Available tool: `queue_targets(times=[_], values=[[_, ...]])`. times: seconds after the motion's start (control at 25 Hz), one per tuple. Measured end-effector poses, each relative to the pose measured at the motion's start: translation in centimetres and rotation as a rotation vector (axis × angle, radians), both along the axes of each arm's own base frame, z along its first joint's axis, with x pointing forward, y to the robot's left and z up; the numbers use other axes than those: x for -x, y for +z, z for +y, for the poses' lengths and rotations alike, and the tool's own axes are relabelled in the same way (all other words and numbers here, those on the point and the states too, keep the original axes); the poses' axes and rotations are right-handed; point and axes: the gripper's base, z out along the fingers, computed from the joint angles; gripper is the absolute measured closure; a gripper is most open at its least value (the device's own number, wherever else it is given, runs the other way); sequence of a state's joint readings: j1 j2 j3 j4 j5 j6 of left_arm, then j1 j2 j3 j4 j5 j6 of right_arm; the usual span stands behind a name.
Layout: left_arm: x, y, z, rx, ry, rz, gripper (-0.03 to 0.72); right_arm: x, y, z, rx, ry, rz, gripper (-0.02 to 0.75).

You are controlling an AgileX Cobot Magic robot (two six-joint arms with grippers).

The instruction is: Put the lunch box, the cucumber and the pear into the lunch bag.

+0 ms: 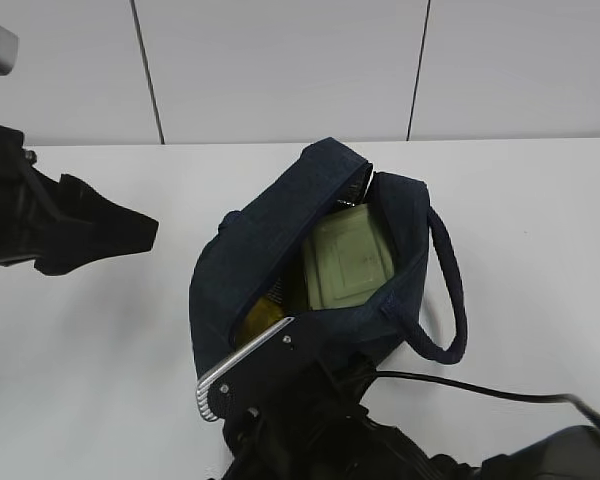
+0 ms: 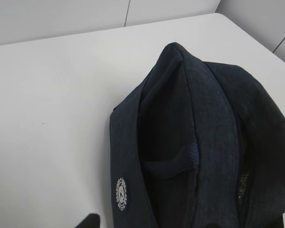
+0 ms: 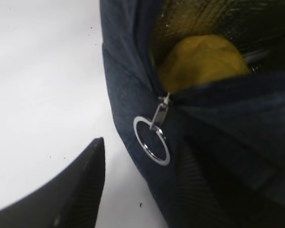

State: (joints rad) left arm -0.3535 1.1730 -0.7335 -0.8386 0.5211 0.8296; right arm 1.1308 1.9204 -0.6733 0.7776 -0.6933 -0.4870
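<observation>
I need to grab the zip pull by its ring (image 3: 152, 140) with my right gripper next, because the metal ring stands out from the slack navy cloth (image 3: 126, 88).
The dark navy lunch bag (image 1: 255, 240) stands open in the middle of the table, its handle (image 1: 450, 290) hanging to the right. The lunch box (image 1: 348, 258) lies inside with its sage-green lid up. The yellow pear (image 1: 258, 318) is inside at the near end and also shows in the right wrist view (image 3: 199, 61). The cucumber is not in view. My right gripper (image 1: 280, 345) is open at the bag's near end, one finger (image 3: 80, 190) over the table left of the zip's ring pull (image 3: 152, 141). My left gripper (image 1: 100, 235) is open and empty, left of the bag.
The white table (image 1: 90, 380) runs back to a white panelled wall (image 1: 280, 60). A black cable (image 1: 480, 390) runs above the table at the front right, from my right gripper to its arm. The left wrist view shows the bag's outer side with a round white logo (image 2: 121, 194).
</observation>
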Motion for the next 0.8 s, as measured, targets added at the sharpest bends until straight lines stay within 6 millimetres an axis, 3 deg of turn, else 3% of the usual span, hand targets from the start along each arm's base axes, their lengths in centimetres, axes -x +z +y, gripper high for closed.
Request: queue_targets(times=[0.24, 0.52, 0.8], values=[[0.0, 0.0, 0.0, 0.003, 0.002, 0.000, 0.288, 0.0, 0.0, 0.4, 0.003, 0.015, 0.013, 0.365], [0.0, 0.0, 0.0, 0.003, 0.003, 0.000, 0.289, 0.0, -0.3, 0.3, 0.016, 0.018, 0.018, 0.487], [0.0, 0.0, 0.0, 0.005, 0.005, -0.001, 0.291, 0.0, -1.4, 0.4, 0.046, 0.021, 0.037, 0.498]])
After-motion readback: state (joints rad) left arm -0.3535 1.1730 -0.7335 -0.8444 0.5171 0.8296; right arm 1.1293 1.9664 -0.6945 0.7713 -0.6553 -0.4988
